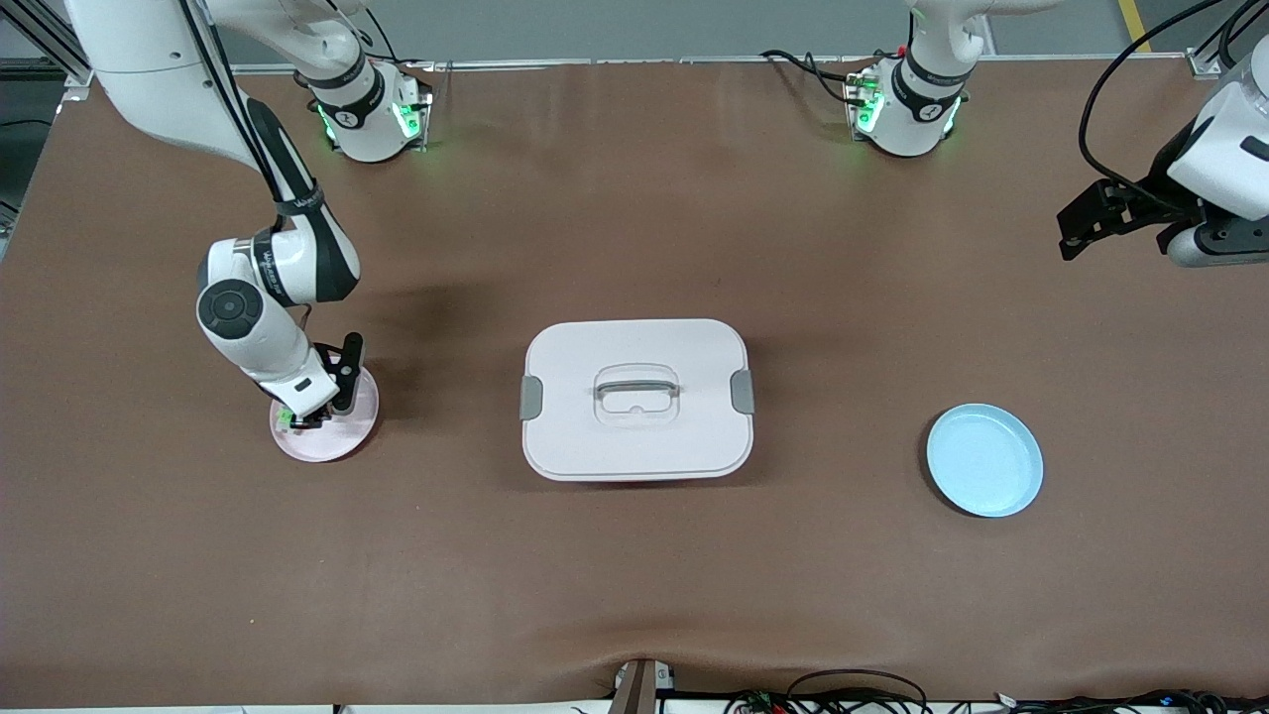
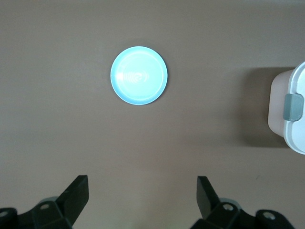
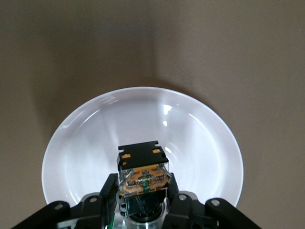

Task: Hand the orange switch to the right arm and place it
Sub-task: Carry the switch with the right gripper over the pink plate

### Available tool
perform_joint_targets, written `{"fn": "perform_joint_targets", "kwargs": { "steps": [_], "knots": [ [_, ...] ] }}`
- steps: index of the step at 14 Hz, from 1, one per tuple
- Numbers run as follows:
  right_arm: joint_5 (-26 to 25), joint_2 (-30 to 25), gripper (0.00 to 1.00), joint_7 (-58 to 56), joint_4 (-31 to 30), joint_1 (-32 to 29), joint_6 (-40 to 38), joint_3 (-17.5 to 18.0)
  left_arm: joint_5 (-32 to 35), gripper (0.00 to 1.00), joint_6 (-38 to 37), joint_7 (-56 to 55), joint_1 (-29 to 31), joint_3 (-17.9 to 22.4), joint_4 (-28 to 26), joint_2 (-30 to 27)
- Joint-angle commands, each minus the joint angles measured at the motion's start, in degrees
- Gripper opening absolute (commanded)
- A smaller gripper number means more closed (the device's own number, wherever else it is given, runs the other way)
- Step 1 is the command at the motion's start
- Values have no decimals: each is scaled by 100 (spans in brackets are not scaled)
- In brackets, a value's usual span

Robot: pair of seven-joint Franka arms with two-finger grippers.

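Note:
The robot's right gripper should open, as the orange switch is low over the pink plate and inside the plate's rim in the right wrist view.
The orange switch (image 3: 142, 168), a small black block with an orange middle, sits between the fingers of my right gripper (image 3: 142, 190), which is shut on it. In the front view that gripper (image 1: 309, 415) is low over the pale pink plate (image 1: 349, 436) toward the right arm's end of the table. The plate fills the right wrist view (image 3: 90, 143) under the switch. I cannot tell whether the switch touches the plate. My left gripper (image 1: 1073, 236) is open and empty, held high over the left arm's end of the table; its fingers stand wide apart in the left wrist view (image 2: 142, 192).
A white lidded box (image 1: 636, 436) with grey clips and a grey handle stands mid-table; its edge shows in the left wrist view (image 2: 291, 86). A light blue plate (image 1: 984, 460) lies toward the left arm's end, also in the left wrist view (image 2: 138, 75).

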Motion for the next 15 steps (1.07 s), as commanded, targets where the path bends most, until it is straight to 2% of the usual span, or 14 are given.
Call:
{"fn": "perform_joint_targets", "kwargs": {
  "steps": [1,4,5,6,7,8,15],
  "knots": [
    [-80,8,8,-46,-26,-29,-4,32,-104,100,63,100,-33,77,-75,-66],
    [-71,17,8,-19,-26,-29,-4,32,-104,100,55,100,-24,77,-75,-75],
    [-80,17,16,-11,-26,-29,-4,32,-104,100,54,100,-15,86,-67,-75],
    [-80,17,37,-10,-26,-29,-4,32,-104,100,54,100,-15,86,-66,-75],
    [-80,17,82,-63,-26,-29,-4,32,-104,100,54,100,-15,94,-66,-66],
    [-80,8,100,-107,-26,-29,-4,32,-104,100,63,100,-15,95,-66,-66],
    [-62,-167,100,-151,1,-55,-101,41,-104,100,54,100,-24,95,-75,-83]
  ]
}}
